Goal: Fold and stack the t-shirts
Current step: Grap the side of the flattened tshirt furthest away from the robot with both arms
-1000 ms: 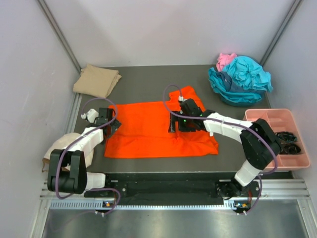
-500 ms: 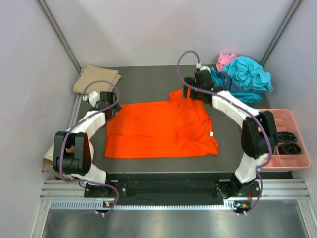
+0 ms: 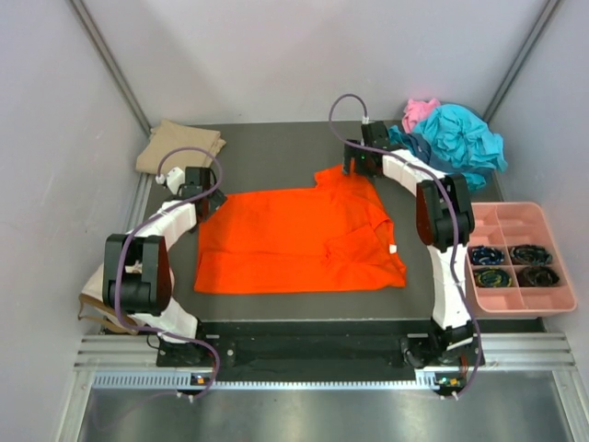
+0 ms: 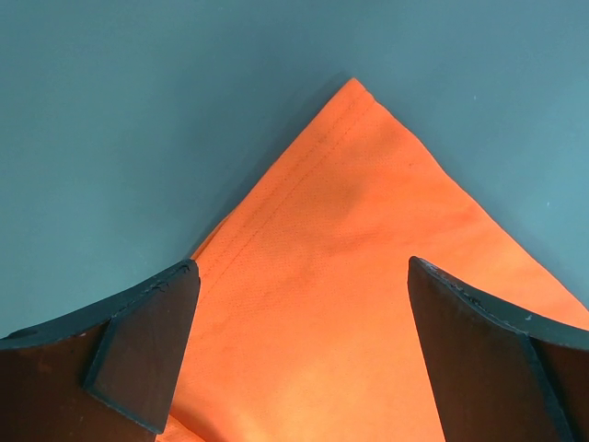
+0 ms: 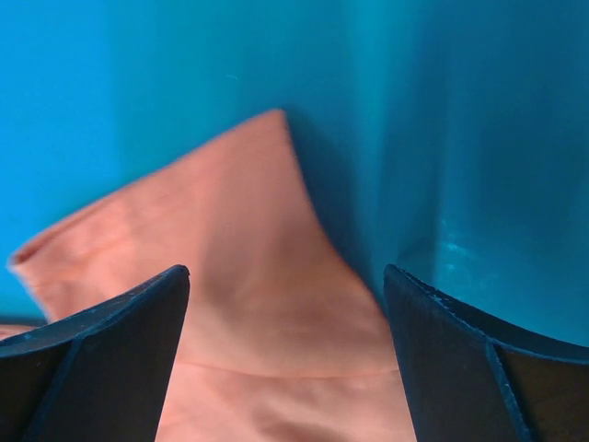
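Note:
My right gripper grips the orange t-shirt's far flap by its outer edge near the flap's end next, to fold it back toward my base over the t-shirt's body.
A bright orange t-shirt (image 3: 294, 241) lies spread flat in the middle of the dark table. My left gripper (image 3: 204, 196) hovers open over its back left corner; in the left wrist view that orange corner (image 4: 368, 258) lies between the spread fingers of the left gripper (image 4: 304, 341). My right gripper (image 3: 359, 166) is open over the shirt's back right flap; in the right wrist view the right gripper (image 5: 287, 341) straddles a cloth tip (image 5: 239, 267). A folded tan t-shirt (image 3: 179, 149) lies at the back left. Teal t-shirts (image 3: 456, 143) and a pink one (image 3: 419, 112) are piled at the back right.
A pink compartment tray (image 3: 511, 208) with dark coiled items stands at the right edge. A cream cap-like thing (image 3: 97, 295) sits off the table's left side. Grey walls enclose the table on three sides.
My right arm left the middle of the orange shirt and reached back to its rear right flap. The left gripper moved back to the rear left corner. Both stayed open.

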